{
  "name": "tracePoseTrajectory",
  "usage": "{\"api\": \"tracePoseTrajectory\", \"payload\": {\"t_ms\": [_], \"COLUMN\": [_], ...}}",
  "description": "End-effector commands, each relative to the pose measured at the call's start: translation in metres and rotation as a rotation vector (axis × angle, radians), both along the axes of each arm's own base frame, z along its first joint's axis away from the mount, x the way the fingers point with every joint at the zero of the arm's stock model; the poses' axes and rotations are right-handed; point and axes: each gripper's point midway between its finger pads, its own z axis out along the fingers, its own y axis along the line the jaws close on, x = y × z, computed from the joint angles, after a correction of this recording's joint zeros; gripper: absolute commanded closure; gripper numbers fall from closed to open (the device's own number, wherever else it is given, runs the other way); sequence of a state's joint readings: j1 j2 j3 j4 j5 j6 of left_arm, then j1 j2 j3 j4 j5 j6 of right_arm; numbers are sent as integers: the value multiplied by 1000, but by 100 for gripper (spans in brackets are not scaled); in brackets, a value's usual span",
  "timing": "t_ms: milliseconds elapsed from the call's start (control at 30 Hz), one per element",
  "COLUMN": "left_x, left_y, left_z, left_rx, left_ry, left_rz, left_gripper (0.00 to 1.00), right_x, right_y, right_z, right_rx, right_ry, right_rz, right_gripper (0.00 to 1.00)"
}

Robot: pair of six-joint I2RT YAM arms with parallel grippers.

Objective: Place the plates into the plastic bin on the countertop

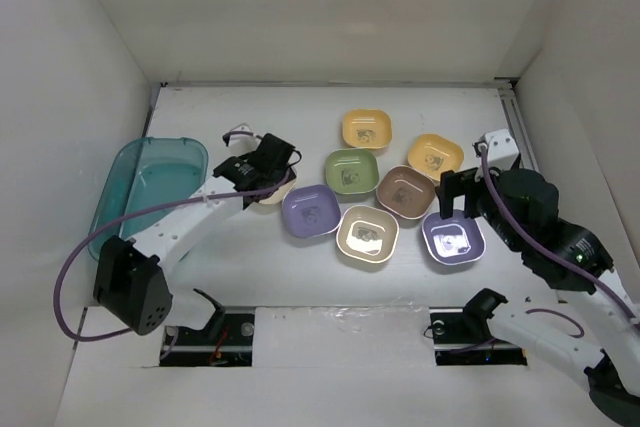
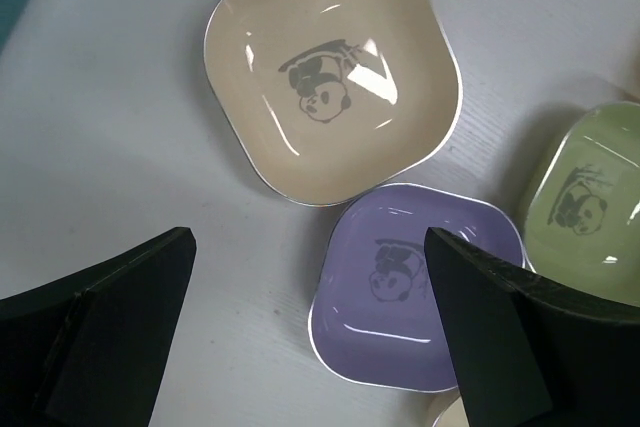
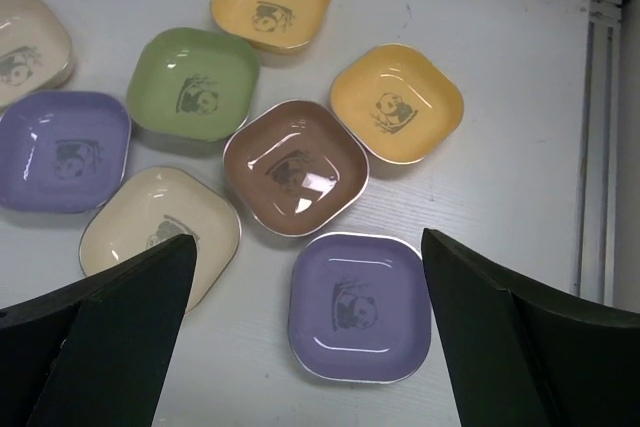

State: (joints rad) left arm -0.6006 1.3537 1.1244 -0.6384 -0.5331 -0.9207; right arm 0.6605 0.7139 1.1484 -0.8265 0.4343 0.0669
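Observation:
The beige plate's near rim faces open table. I will grab the plate there with my left gripper, so its bottom stays free to settle inside the bin.
Eight small plates lie on the white countertop (image 1: 250, 107): two yellow (image 1: 366, 128) (image 1: 434, 155), green (image 1: 351, 171), brown (image 1: 405, 192), two purple (image 1: 310, 211) (image 1: 452, 238), cream (image 1: 367, 234), and a beige one (image 2: 330, 72). The teal plastic bin (image 1: 150, 182) sits at the left with nothing visible in it. My left gripper (image 1: 262, 169) is open and empty, hovering over the beige plate and the left purple plate (image 2: 415, 287). My right gripper (image 1: 458, 195) is open and empty above the right purple plate (image 3: 360, 305), beside the brown plate (image 3: 295, 165).
White walls enclose the countertop on three sides. A metal rail (image 1: 515, 122) runs along the right wall. Two slots with cables (image 1: 215, 332) (image 1: 470, 332) lie at the near edge by the arm bases. A purple cable (image 1: 70, 277) loops off the left arm.

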Motion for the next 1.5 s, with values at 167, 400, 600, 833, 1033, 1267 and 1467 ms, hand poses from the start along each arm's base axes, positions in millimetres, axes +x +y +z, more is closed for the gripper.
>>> {"api": "tracePoseTrajectory", "payload": {"t_ms": [167,400,600,833,1033,1267,1467], "left_x": [4,33,35,62,103,107,69], "left_y": [36,31,36,45,40,67,148], "left_z": [-68,-105,-132,-122,-63,55,64], "left_rx": [5,4,30,47,72,52,-38], "left_ry": [67,64,137,90,-16,-147,-118], "left_rz": [245,251,295,352,362,444,656], "left_gripper": [0,9,51,85,100,100,100], "right_x": [-1,-7,-10,-10,-8,-12,-13], "right_y": [28,48,45,41,44,42,48], "right_z": [6,-5,-4,-2,-2,-10,-6], "right_rx": [55,76,82,83,85,90,99], "right_ry": [-46,-26,-36,-50,-47,-40,-53], "right_rz": [157,264,265,247,256,253,290], "right_gripper": [0,0,0,0,0,0,0]}}
